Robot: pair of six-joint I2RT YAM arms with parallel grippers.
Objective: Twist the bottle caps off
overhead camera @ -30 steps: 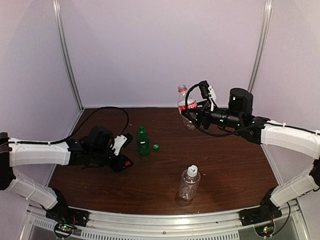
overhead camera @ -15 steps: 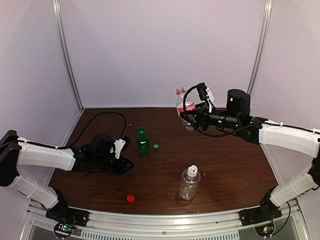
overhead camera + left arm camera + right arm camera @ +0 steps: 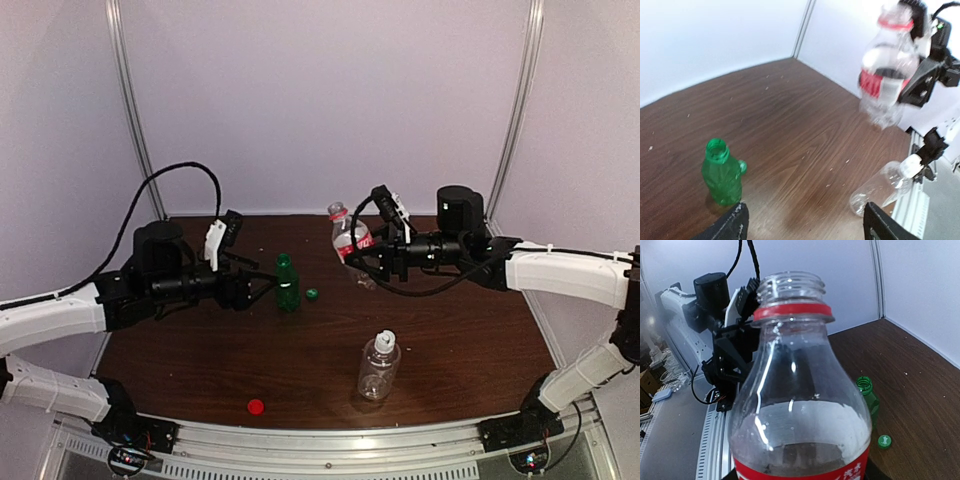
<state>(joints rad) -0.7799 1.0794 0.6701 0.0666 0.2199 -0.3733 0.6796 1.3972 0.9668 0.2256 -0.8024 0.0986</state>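
Observation:
The robot should set the short clear bottle upright, so its left gripper should leave the bottle's base free and grab the bottle by its uncapped neck [image 3: 338, 212] [image 3: 895, 21].
My right gripper [image 3: 366, 257] is shut on the short clear bottle with the red label [image 3: 349, 239], holding it tilted in the air above the back of the table. Its mouth [image 3: 791, 286] is uncapped; only the red ring is left. The red cap [image 3: 256, 406] lies near the front edge. The slim green bottle [image 3: 287, 283] stands uncapped, with its green cap [image 3: 312, 294] beside it. My left gripper [image 3: 807, 227] is open and empty, raised just left of the green bottle [image 3: 721, 172]. The larger smooth bottle [image 3: 379, 367] stands at front centre with its white cap [image 3: 385, 340] on.
The brown table [image 3: 460, 330] is enclosed by pale walls with metal posts [image 3: 135, 120] at the back corners. A metal rail [image 3: 330, 440] runs along the near edge. A black cable [image 3: 175, 180] loops above my left arm.
My left gripper has opened and risen from the table toward the green bottle. The red cap now lies on the table near the front. My right arm has carried its bottle leftward.

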